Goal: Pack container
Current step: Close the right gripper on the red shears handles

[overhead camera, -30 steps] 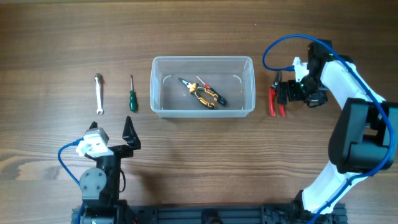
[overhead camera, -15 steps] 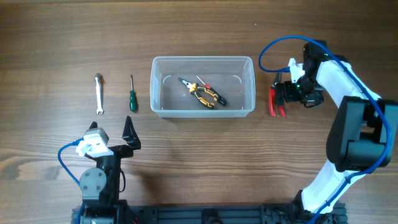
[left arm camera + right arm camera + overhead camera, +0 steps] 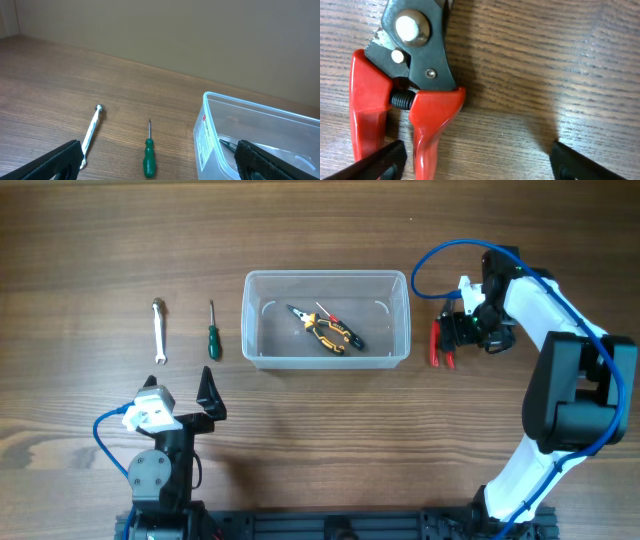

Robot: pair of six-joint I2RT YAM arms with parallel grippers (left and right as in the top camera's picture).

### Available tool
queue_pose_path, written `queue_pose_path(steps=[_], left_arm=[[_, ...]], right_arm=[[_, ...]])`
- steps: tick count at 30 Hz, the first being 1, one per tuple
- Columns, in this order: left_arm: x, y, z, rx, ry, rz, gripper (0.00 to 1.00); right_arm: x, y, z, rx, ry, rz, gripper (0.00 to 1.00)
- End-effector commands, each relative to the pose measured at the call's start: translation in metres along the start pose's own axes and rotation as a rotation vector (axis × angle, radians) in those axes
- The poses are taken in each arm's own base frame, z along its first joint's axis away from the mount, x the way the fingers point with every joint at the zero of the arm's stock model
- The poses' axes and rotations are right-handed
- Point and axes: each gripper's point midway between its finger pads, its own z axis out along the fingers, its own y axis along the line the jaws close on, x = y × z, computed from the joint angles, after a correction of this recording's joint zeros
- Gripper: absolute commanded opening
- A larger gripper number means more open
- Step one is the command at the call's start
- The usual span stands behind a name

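Note:
The robot's right gripper needs to close on one red handle of the shears. One of its fingers is in the gap between the handles, so it would hold that handle if it closed now.
The clear plastic container sits mid-table and holds yellow-handled pliers and a small red screwdriver; its left end shows in the left wrist view. Red-handled shears lie on the table to its right and fill the right wrist view. My right gripper is open, low over those shears, one finger at their handles. A green screwdriver and a silver wrench lie left of the container. My left gripper is open and empty near the front.
Bare wooden table surrounds the tools. The right arm's blue cable loops above the red shears. A plain wall stands behind the table's far edge.
My right gripper has shifted slightly left, closer over the red shears. The left arm and all tools but the red shears, nudged slightly left, have stayed put.

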Motion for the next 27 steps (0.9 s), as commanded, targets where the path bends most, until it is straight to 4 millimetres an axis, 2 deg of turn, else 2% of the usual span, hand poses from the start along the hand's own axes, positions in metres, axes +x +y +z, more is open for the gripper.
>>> queue_pose_path(steps=[1, 4, 14, 27], left_arm=[[0.0001, 0.0008, 0.0002, 0.0, -0.006, -0.006, 1.0], [0.0001, 0.0008, 0.0002, 0.0, -0.006, -0.006, 1.0], [0.0001, 0.0008, 0.0002, 0.0, -0.006, -0.006, 1.0], [0.0001, 0.0008, 0.0002, 0.0, -0.006, -0.006, 1.0]], right_arm=[[0.0011, -0.002, 0.0061, 0.012, 0.012, -0.008, 0.8], [-0.0007, -0.0023, 0.0061, 0.013, 0.005, -0.008, 0.71], [-0.0015, -0.0025, 0.0061, 0.014, 0.002, -0.032, 0.78], [-0.0002, -0.0024, 0.0093, 0.012, 0.011, -0.034, 0.76]])
